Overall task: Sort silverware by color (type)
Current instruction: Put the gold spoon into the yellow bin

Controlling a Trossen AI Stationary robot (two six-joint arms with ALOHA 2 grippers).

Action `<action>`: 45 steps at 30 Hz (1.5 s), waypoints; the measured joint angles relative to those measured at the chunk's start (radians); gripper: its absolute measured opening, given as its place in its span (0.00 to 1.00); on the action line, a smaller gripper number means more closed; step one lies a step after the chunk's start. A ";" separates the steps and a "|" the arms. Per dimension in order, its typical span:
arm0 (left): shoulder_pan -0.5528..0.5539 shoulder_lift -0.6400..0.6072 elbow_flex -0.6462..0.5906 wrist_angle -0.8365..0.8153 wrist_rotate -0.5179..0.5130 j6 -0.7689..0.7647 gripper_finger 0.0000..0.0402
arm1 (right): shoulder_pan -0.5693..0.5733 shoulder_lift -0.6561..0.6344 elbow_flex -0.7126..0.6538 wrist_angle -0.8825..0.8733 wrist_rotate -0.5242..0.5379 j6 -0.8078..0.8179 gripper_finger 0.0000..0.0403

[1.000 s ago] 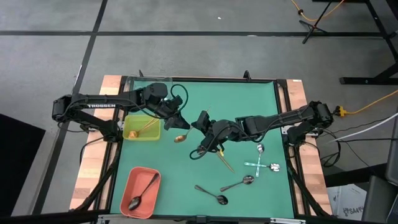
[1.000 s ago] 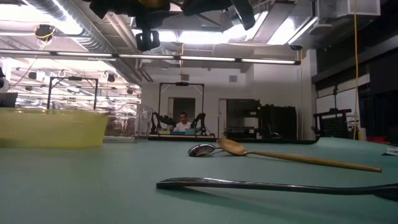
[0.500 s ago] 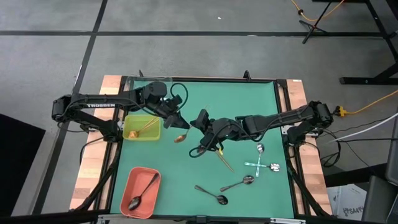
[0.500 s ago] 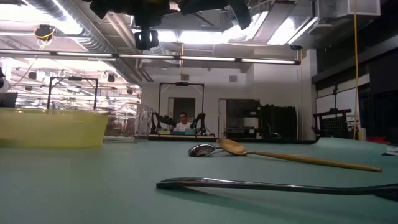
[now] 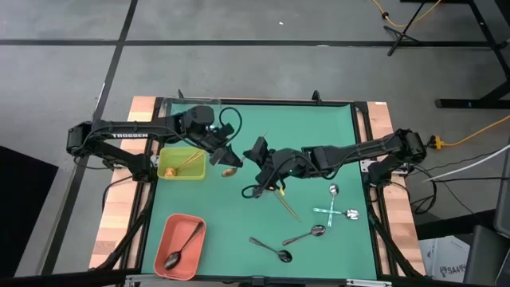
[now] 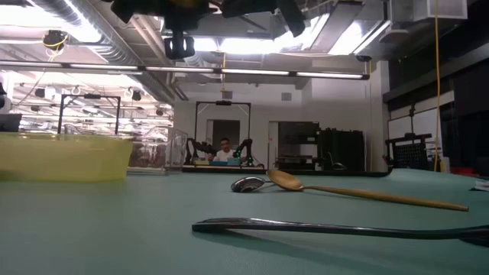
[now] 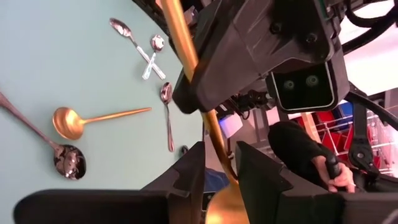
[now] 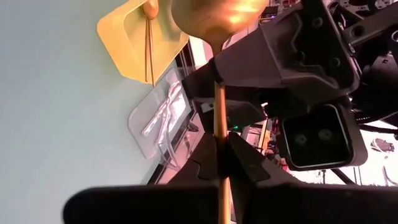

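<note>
I should grab the gold spoon's (image 5: pixel 229 171) neck just above the bowl next with my left gripper, to sort the spoon with its kind.
A gold spoon (image 5: pixel 230 170) is in the air over the middle of the green mat, between my two grippers. My right gripper (image 8: pixel 221 140) is shut on its handle and shows from above at the mat's centre (image 5: pixel 256 153). My left gripper (image 7: pixel 221 155) is open. Its fingers stand on either side of the spoon's neck just above the bowl (image 7: pixel 225 205), and I see no touch. On the mat lie a second gold spoon (image 5: pixel 287 206), a dark spoon (image 5: pixel 271 249) and three silver spoons (image 5: pixel 333 191). My right gripper pinches the gold spoon's handle (image 8: pixel 219 118) between its two fingers, partway along the shaft. The shaft runs out past the fingertips to the bowl (image 8: pixel 217 15). The spoon is lifted clear of the mat and tilted, with its bowl toward the left gripper.
A yellow-green tray (image 5: pixel 169 153) holding gold spoons sits at the mat's left edge. A salmon tray (image 5: pixel 185 219) with a dark spoon lies near the near-left corner, and a clear tray (image 5: pixel 191 108) is at the far left. The loose spoons lie on the mat's right near quarter.
My right gripper has carried the gold spoon a little toward the far-left, so the bowl now sits closer to the left gripper. The right gripper has stayed shut on the handle.
</note>
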 joint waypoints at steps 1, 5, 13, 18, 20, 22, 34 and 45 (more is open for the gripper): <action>0.000 0.000 0.000 0.007 0.000 0.000 0.21 | 0.000 0.000 0.000 0.001 -0.002 0.000 0.00; 0.000 0.000 0.000 0.020 -0.001 0.000 0.18 | 0.001 0.000 0.000 0.001 -0.013 0.000 0.00; 0.001 0.001 -0.002 0.015 -0.005 -0.017 0.06 | 0.002 -0.002 0.002 -0.005 -0.014 -0.005 0.01; 0.002 0.001 -0.002 0.014 -0.017 -0.041 0.03 | 0.002 -0.002 0.002 -0.005 -0.011 -0.003 0.05; 0.002 0.001 -0.002 0.016 -0.017 -0.041 0.03 | 0.002 -0.002 0.002 -0.004 -0.012 -0.002 0.06; 0.002 0.001 -0.002 0.018 -0.018 -0.040 0.03 | 0.002 -0.002 0.002 -0.004 -0.012 0.001 0.07; 0.000 0.001 -0.002 0.018 -0.086 -0.026 0.02 | 0.002 -0.002 0.002 -0.012 -0.015 0.015 0.15; 0.005 0.000 -0.001 0.002 -0.298 0.033 0.02 | 0.002 -0.001 0.002 -0.014 0.091 0.011 0.22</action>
